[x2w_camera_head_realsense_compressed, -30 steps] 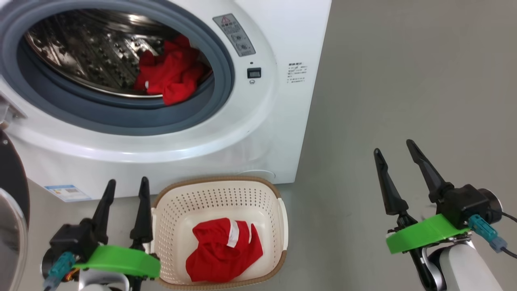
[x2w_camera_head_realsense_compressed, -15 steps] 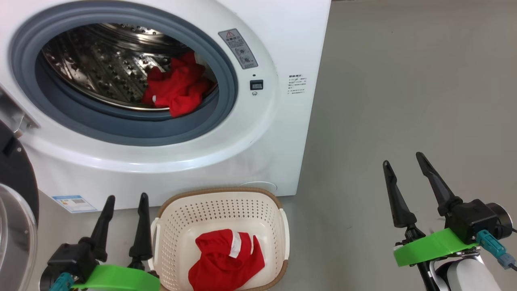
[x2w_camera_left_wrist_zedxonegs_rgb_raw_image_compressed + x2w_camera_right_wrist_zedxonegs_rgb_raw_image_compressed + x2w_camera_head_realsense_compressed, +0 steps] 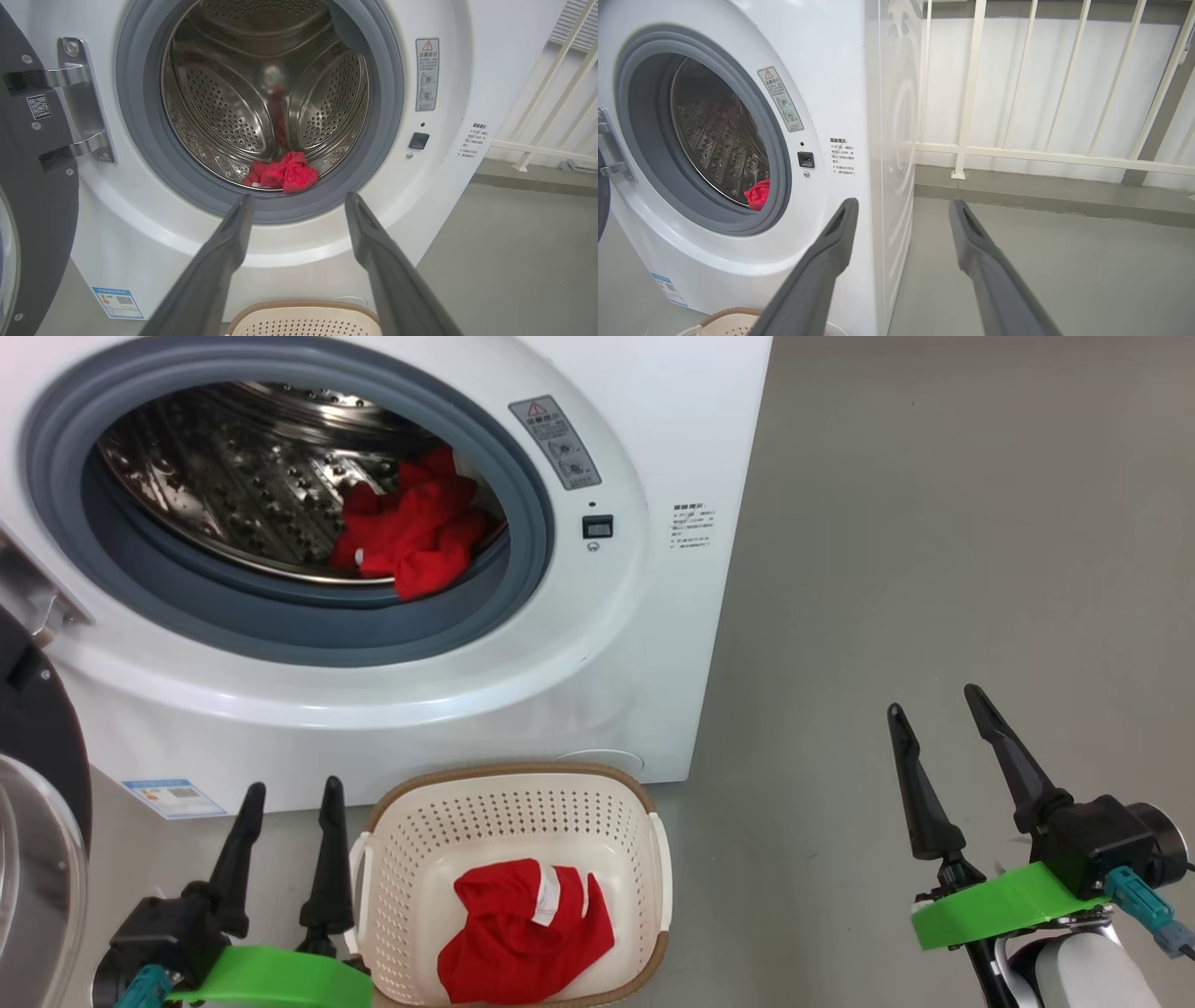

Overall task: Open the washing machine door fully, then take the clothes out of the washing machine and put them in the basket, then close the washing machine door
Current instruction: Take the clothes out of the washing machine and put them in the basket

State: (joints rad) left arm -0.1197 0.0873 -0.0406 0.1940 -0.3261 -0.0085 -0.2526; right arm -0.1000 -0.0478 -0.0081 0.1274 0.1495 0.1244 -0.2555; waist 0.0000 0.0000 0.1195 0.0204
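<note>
My left gripper grabs the bunched red garment next by the fold that bulges over the drum's front edge, since the garment slumps inside the drum.
The white washing machine (image 3: 616, 644) stands with its door (image 3: 37, 821) swung wide open at the far left. Red clothes (image 3: 411, 534) lie at the front lip of the steel drum, by the grey gasket. In the left wrist view the clothes (image 3: 282, 171) show just above my fingers. The cream basket (image 3: 513, 803) sits on the floor below the opening and holds one red garment (image 3: 523, 933) with a white band. My left gripper (image 3: 291, 795) is open, just left of the basket. Well to the right of the machine, my right gripper (image 3: 938, 702) stands open over bare floor.
The grey floor (image 3: 934, 569) spreads right of the machine. A white railing (image 3: 1045, 154) runs along the wall behind that floor. The open door's hinge brackets (image 3: 70, 112) stick out at the machine's left side.
The head camera has tilted up a little, so the whole picture has slid down. Both grippers stay open, and the clothes and basket lie as before.
</note>
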